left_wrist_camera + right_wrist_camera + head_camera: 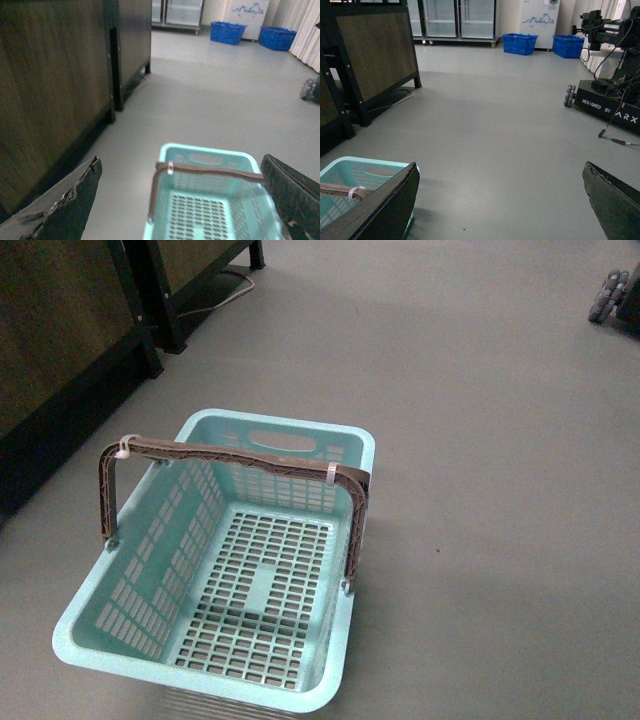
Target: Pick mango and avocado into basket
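The left gripper grabs the basket's narrow brown handles, raised above the basket's rim, next, since the teal basket [202, 210] is far too wide for my fingers.
The light teal basket [355, 440] stands empty on the grey floor in the front view, its brown handles [230, 454] raised and tied with white zip ties. It also shows in the left wrist view [200, 152] and at the edge of the right wrist view [350, 172]. My left gripper [182, 200] is open, its jaws wide apart above the basket. My right gripper [500, 200] is open over bare floor beside the basket. No mango or avocado is in view. Neither gripper shows in the front view.
A dark wooden cabinet on black legs [60, 330] stands to the left. Blue crates [520, 42] and glass-door fridges [455, 20] are at the far wall. Another wheeled robot base [610, 105] stands to the right. A cable [215, 305] lies by the cabinet.
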